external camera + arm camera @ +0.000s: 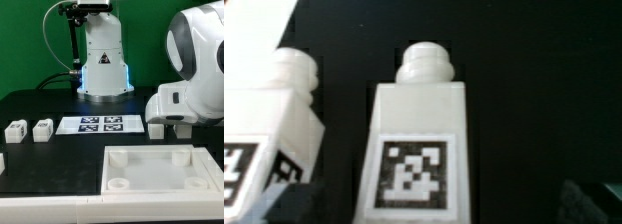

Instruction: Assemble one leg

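Note:
I should close, the tagged leg (416, 150) sits between my fingers.
In the wrist view a white leg (420, 130) lies on the black table, with a rounded peg at one end and a black-and-white marker tag on its upper face. My gripper (438, 205) is open above it, and the dark fingertips (288, 200) stand well apart on either side without touching it. A second leg (269, 110) lies close beside the first. In the exterior view two legs show under the white arm at the right. The gripper itself is hidden there by the arm.
Two more legs (15, 129) (42, 128) stand at the exterior view's left. The marker board (100, 124) lies in the middle. The large white square base (128, 160) with round corner sockets lies in front. The arm's pedestal (103, 70) stands behind.

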`<state>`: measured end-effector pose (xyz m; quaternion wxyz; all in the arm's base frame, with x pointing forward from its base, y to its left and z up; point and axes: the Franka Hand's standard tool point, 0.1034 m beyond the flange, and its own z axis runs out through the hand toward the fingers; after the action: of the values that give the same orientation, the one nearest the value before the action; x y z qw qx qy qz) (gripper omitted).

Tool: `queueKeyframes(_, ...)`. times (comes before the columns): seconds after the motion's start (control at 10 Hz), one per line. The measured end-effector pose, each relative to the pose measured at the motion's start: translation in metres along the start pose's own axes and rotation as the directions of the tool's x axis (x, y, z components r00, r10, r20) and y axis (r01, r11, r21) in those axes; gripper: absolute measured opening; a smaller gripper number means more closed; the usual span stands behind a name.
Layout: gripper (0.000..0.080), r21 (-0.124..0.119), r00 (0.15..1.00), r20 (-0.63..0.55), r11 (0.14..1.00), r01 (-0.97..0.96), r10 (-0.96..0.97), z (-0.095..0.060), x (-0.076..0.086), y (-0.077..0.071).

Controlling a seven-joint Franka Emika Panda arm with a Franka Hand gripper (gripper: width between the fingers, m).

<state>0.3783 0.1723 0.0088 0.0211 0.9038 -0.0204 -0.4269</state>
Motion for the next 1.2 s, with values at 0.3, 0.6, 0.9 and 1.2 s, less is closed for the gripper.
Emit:
queueKeyframes(0.3,0.0428,0.000,1.000,0.000,1.000,0.000,0.000,0.000,0.000,0.000)
queueKeyframes(0.6,0.0291,0.000,1.000,0.001,1.000,0.001,-0.001,0.000,0.000,0.000)
queueKeyframes(0.9,0.0290,0.000,1.000,0.001,1.000,0.001,-0.001,0.000,0.000,0.000)
queueKeyframes(1.2,0.0291,0.008,0.996,0.005,0.996,0.083,-0.084,-0.036,0.003,0.016)
